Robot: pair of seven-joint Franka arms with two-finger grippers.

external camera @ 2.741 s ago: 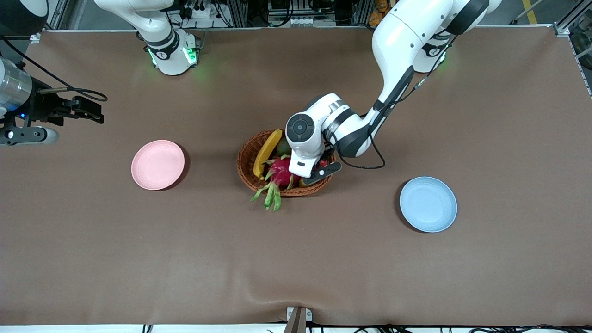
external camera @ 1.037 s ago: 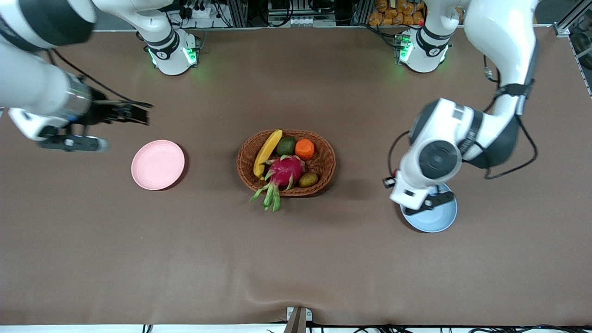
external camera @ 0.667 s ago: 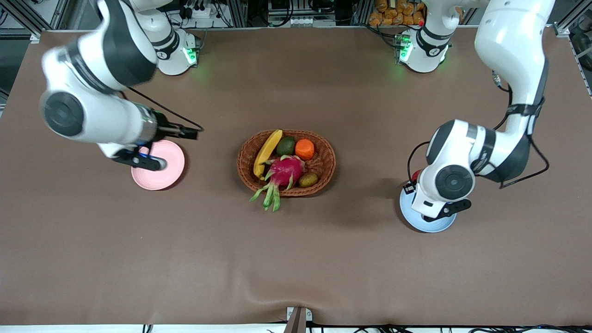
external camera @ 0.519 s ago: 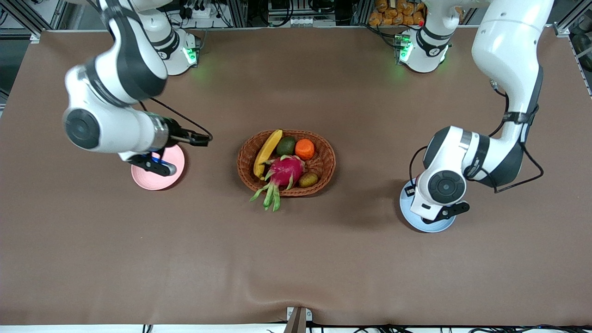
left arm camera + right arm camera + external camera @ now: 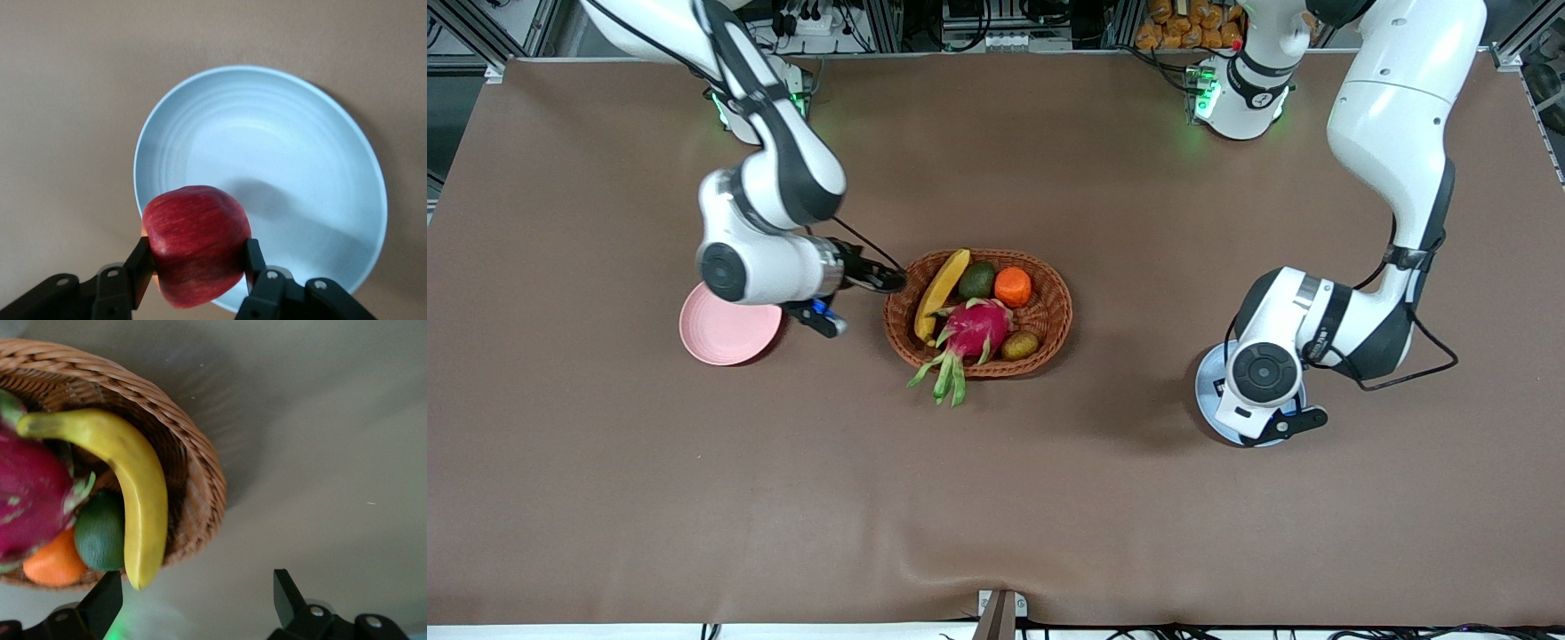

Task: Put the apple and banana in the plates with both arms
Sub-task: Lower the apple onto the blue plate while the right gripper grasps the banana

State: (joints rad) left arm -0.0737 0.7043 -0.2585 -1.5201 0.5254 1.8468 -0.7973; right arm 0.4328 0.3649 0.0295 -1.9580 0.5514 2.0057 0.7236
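I should pick up the banana by the middle of its curved body (image 5: 938,293) with my right gripper next, so that it can go in the pink plate (image 5: 725,331).
My left gripper (image 5: 195,259) is shut on the red apple (image 5: 193,243) and holds it over the rim of the light blue plate (image 5: 280,153). In the front view the left arm's wrist covers the apple and most of that blue plate (image 5: 1208,384). My right gripper (image 5: 885,281) hangs open and empty at the basket's rim toward the right arm's end, its fingers (image 5: 107,595) wide apart just off the banana's tip. The yellow banana (image 5: 941,289) (image 5: 137,487) lies along that edge inside the basket. The pink plate (image 5: 725,331) sits bare, partly under the right arm.
The brown wicker basket (image 5: 1052,313) at mid-table also holds a pink dragon fruit (image 5: 974,329), a green avocado (image 5: 976,281), an orange fruit (image 5: 1013,286) and a small brown fruit (image 5: 1019,345). Bare brown tabletop surrounds the plates and basket.
The left arm carried the apple out of the basket to the blue plate and sank lower over it. The right arm swung in from its table end, past the pink plate, to the basket's rim.
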